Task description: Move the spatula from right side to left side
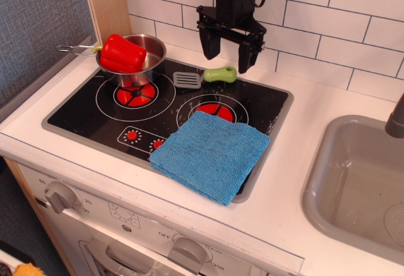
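Note:
The spatula needs to move over to the other side of the stovetop (82, 108), so my gripper should grab it by its light-green handle (220, 74) next.
The spatula (203, 76) lies flat at the back of the black stovetop (82, 108), between the two burners. Its grey slotted blade (187, 79) points left toward the pot and its light-green handle (220, 74) points right. My gripper (228, 54) hangs above and just behind the handle, near the tiled wall. Its two black fingers (209, 44) are spread apart and hold nothing.
A steel pot (149, 52) holding a red pepper (122, 53) stands on the back left burner, its thin metal handle pointing left. A folded blue cloth (211, 154) covers the front right of the stove. A grey sink (356, 181) is at the right.

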Action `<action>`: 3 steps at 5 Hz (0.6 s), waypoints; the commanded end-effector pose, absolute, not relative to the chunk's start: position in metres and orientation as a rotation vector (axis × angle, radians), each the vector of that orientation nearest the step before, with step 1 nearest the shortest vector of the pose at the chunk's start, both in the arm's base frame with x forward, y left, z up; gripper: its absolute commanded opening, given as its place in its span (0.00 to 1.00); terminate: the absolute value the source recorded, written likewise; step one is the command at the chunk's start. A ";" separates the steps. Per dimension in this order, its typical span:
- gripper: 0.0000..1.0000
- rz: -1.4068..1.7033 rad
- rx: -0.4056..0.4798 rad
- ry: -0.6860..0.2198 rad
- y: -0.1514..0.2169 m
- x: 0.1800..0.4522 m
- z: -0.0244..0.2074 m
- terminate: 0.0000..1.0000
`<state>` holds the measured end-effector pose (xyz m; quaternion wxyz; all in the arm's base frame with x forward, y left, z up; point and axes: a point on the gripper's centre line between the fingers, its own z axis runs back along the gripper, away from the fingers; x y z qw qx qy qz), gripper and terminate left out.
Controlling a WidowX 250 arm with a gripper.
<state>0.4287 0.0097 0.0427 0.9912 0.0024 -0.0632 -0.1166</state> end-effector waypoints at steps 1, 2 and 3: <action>1.00 -0.263 0.000 -0.093 0.016 0.412 0.043 0.00; 1.00 -0.244 0.015 -0.064 0.019 0.402 0.028 0.00; 1.00 -0.228 0.014 -0.034 0.023 0.400 0.018 0.00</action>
